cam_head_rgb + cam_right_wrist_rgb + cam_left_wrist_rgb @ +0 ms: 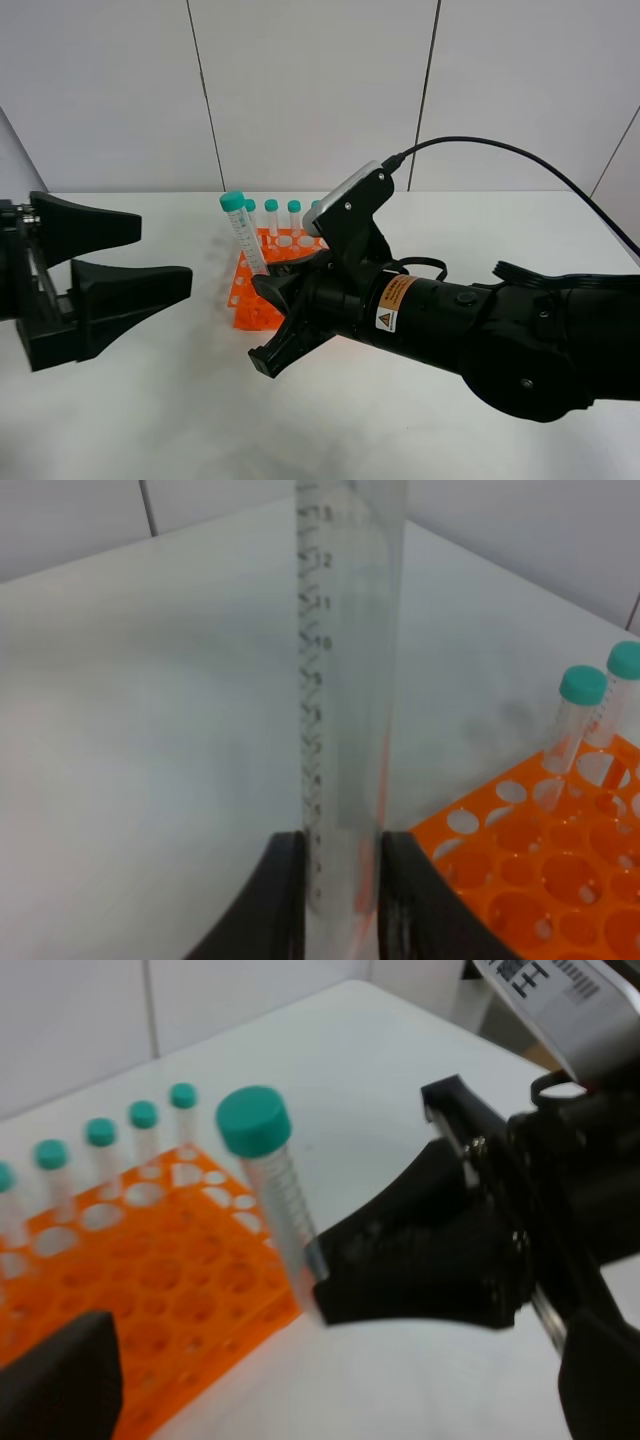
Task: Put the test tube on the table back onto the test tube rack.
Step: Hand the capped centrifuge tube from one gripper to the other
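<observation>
My left gripper grabs the test tube by its teal-capped top (233, 203) next, to put it back in the rack (252, 303).
The test tube (244, 235) is clear with a teal cap and stands nearly upright, its cap leaning slightly left. My right gripper (268, 284) is shut on its lower part, right at the near-left edge of the orange test tube rack (252, 303). The right wrist view shows the tube (350, 680) clamped in the right gripper (345, 905), with the rack (540, 880) beside it. Its tip is hidden by the fingers. In the left wrist view the tube (272, 1185) rises at the rack's (150, 1300) corner. My left gripper (165, 255) hangs open to the left, holding nothing.
Several more teal-capped tubes (283, 214) stand in the rack's back row, also seen as tubes (100, 1150) in the left wrist view. The white table (150, 410) spreads around the rack. A black cable (520, 160) arcs over the right arm.
</observation>
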You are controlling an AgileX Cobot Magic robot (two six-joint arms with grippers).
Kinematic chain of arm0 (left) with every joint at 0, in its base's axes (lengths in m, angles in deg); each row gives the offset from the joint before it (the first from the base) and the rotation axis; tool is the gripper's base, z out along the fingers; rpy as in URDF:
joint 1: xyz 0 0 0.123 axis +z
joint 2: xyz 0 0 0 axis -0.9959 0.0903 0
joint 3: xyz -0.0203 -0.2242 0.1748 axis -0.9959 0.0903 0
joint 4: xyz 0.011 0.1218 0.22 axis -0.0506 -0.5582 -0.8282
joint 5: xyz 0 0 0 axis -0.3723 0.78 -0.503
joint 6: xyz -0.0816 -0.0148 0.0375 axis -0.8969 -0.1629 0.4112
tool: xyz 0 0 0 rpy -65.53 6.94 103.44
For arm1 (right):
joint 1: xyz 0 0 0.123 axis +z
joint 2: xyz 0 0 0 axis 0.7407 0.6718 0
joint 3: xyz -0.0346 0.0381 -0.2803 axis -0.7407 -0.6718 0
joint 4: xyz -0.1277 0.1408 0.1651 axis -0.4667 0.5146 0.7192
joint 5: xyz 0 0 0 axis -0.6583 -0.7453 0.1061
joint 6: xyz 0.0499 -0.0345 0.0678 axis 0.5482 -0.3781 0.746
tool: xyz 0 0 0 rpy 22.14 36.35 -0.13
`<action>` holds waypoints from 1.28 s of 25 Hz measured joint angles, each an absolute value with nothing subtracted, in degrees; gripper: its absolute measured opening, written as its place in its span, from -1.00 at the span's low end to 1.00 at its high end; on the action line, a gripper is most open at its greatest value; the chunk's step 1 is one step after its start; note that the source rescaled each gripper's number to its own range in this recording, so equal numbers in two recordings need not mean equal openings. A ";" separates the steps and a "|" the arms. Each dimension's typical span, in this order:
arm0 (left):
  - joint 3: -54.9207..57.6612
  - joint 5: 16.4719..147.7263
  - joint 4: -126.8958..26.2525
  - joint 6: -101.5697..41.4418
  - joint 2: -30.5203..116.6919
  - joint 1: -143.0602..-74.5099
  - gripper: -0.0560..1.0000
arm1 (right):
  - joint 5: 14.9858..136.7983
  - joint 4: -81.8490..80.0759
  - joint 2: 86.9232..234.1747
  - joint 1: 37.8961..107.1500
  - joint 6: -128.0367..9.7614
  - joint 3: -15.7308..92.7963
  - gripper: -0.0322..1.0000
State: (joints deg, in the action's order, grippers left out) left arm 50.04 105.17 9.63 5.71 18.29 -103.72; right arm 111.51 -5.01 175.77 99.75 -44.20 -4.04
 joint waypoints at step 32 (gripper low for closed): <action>40.98 114.89 34.99 25.67 38.84 -103.72 -0.67 | 114.78 -7.59 175.77 99.87 -44.26 -4.04 -0.92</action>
